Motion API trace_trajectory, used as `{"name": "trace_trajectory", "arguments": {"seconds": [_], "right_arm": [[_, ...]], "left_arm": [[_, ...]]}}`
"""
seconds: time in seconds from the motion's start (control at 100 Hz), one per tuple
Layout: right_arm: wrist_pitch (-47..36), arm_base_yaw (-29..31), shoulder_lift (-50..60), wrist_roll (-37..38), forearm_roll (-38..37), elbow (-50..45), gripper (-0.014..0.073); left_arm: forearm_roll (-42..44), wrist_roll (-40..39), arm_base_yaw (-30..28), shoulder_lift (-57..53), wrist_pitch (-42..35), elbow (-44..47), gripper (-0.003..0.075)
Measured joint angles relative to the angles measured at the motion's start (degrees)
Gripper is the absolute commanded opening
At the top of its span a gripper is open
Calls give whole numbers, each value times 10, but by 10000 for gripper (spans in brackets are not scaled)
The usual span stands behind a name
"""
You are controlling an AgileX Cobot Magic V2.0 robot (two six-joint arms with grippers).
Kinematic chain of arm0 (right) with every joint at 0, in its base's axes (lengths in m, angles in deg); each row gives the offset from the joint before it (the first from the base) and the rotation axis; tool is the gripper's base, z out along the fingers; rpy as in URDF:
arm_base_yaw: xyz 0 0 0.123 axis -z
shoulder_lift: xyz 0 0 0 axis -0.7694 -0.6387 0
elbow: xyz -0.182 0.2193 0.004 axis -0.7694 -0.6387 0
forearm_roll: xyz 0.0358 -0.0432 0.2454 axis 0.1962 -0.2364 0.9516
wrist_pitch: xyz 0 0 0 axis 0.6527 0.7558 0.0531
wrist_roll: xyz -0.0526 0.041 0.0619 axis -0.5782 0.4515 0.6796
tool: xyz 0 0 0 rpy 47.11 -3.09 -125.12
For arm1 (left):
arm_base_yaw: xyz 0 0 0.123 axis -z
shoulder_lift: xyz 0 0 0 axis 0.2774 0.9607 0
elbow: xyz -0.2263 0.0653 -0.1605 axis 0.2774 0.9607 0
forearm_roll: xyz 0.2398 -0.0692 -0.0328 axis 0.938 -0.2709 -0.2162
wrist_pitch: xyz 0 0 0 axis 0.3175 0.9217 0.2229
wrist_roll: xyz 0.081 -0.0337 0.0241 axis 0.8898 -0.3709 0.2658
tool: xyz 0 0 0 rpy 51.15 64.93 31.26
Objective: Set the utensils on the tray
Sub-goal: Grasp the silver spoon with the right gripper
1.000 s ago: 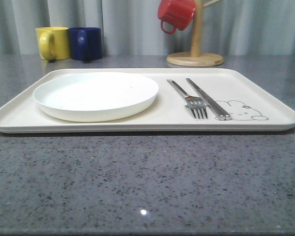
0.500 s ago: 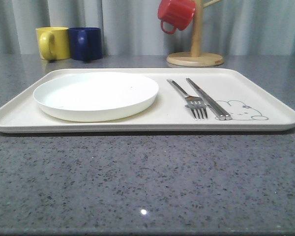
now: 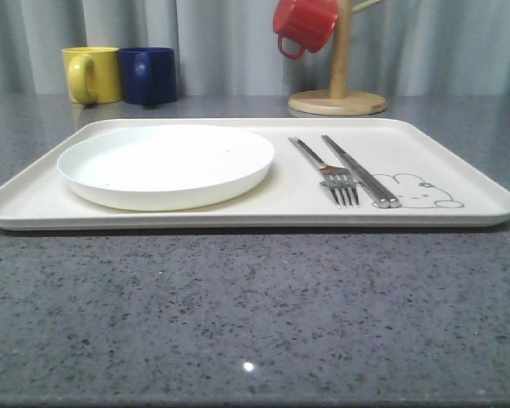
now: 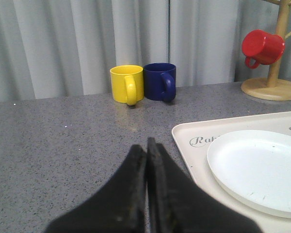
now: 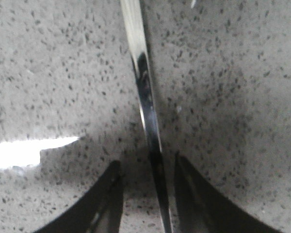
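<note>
My right gripper should close on the shiny handle now. Its fingertips reach down on both sides of that handle, close above the table.
The cream tray [image 3: 238,219] lies across the middle of the grey table. On it are a white plate [image 3: 166,161] at the left, and a silver fork [image 3: 327,170] and a pair of chopsticks [image 3: 357,170] side by side at the right, by the rabbit drawing. My left gripper [image 4: 146,144] is shut with nothing in it, well above the table just left of the tray [image 4: 189,133] and plate [image 4: 257,165]. My right gripper [image 5: 147,160] is open close above the table, its fingers on either side of a slim shiny utensil handle [image 5: 140,68] whose ends are out of view.
A yellow mug [image 3: 92,74] and a blue mug [image 3: 149,75] stand behind the tray at the back left. A red mug [image 3: 304,24] hangs on the wooden stand, whose round base [image 3: 337,102] sits at the back right. Grey curtains close off the rear.
</note>
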Motion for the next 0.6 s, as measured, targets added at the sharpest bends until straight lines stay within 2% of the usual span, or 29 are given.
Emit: {"name": "trace_trajectory", "arguments": {"seconds": [0.08, 0.12, 0.27, 0.33, 0.6], "right_arm": [[0, 0, -1, 0, 0, 0, 276], [0, 0, -1, 0, 0, 0, 242], [0, 0, -1, 0, 0, 0, -6], [0, 0, -2, 0, 0, 0, -74], [7, -3, 5, 19, 14, 1, -55]], "left_arm": [[0, 0, 0, 0, 0, 0, -19], [0, 0, 0, 0, 0, 0, -19], [0, 0, 0, 0, 0, 0, -19], [0, 0, 0, 0, 0, 0, -19], [0, 0, 0, 0, 0, 0, -19]]}}
